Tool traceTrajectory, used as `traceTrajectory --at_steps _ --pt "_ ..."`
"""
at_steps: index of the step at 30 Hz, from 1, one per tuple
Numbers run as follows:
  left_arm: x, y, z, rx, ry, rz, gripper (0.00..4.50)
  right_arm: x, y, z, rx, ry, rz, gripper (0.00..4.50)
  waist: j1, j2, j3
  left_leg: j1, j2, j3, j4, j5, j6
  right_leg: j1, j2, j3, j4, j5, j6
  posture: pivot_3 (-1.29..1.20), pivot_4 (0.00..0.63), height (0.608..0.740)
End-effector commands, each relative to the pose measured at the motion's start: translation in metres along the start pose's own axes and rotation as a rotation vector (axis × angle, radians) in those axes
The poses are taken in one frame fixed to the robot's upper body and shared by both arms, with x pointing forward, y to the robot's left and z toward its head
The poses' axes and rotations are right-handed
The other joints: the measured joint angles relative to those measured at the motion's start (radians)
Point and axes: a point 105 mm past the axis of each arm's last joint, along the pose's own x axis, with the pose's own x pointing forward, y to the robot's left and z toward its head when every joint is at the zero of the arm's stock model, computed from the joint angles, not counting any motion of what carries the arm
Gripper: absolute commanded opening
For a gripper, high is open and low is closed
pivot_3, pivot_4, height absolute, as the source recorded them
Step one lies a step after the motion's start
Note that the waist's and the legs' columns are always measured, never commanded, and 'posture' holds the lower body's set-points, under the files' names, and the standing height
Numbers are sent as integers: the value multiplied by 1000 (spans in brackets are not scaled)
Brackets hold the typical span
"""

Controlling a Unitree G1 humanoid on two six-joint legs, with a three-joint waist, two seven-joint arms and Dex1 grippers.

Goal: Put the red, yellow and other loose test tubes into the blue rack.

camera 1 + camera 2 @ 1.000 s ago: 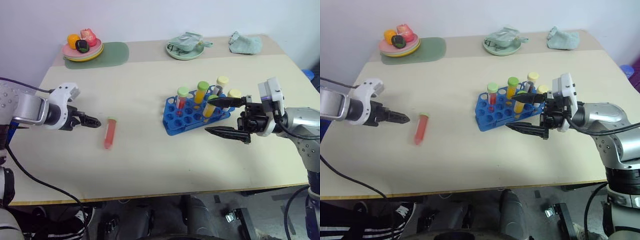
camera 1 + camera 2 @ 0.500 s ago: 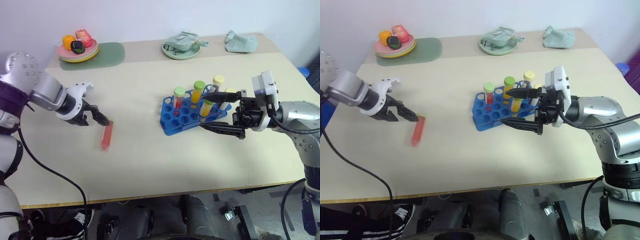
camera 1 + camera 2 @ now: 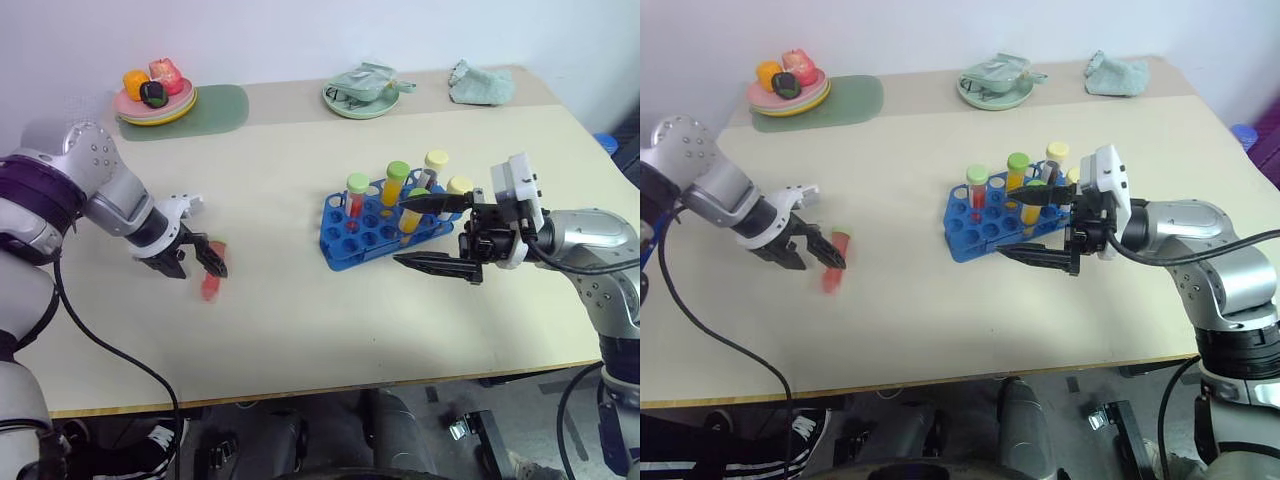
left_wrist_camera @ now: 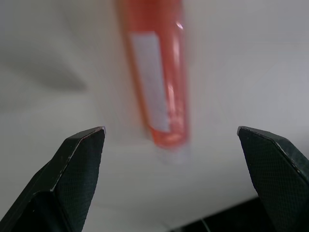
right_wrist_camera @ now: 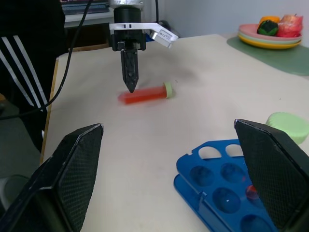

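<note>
My left fingers are above the red tube and must go lower before closing.
A red test tube (image 3: pixel 210 283) with a green cap lies on the beige table (image 3: pixel 280 330), left of the blue rack (image 3: pixel 368 238). My left gripper (image 3: pixel 200 264) points down over the tube's uncapped end. It is open, and in the left wrist view its fingers (image 4: pixel 79 159) stand on either side of the red tube (image 4: pixel 157 72). The rack holds several capped tubes, among them a yellow one (image 3: pixel 398 185). My right gripper (image 3: pixel 406 231) hovers open at the rack's right end, holding nothing.
A plate of toy fruit (image 3: pixel 158 92) sits on a green mat (image 3: pixel 220 105) at the back left. A green dish with a cloth (image 3: pixel 366 90) and a crumpled cloth (image 3: pixel 482 82) lie at the back. A person's striped trouser leg (image 5: pixel 26 63) shows beyond the table.
My left gripper has swung right and tipped downward, coming over the red tube's end. The tube has stayed put and my right gripper has moved slightly left; the head view has shifted slightly.
</note>
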Motion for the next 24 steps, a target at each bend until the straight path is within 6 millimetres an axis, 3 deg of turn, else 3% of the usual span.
traceTrajectory --at_steps 1,12,15,19,24 --pt "-2 -2 4 -14 -14 -5 4500 0 2 8 -44 -18 -4 4440 0 0 0 0 0 0 0 0 0 0 0 0 0 0 0 0 150 740" --pt "15 -3 9 -38 -24 6 4500 -9 5 8 -50 -9 -18 4440 0 0 0 0 0 0 0 0 0 0 0 0 0 0 0 0 150 740" --pt "20 -3 9 -45 -24 4 3661 -9 5 10 -52 -10 -19 4500 -1 0 0 0 0 0 0 0 0 0 0 0 0 0 0 0 150 740" --pt "25 -4 9 -51 -30 0 1759 -6 5 10 -51 -9 -18 4500 -1 0 0 0 0 0 0 0 0 0 0 0 0 0 0 0 150 740" --pt "26 -5 11 -61 -45 -2 1759 -6 2 10 -53 -8 -22 4500 3 0 0 0 0 0 1 0 0 1 0 0 0 0 0 0 150 740"
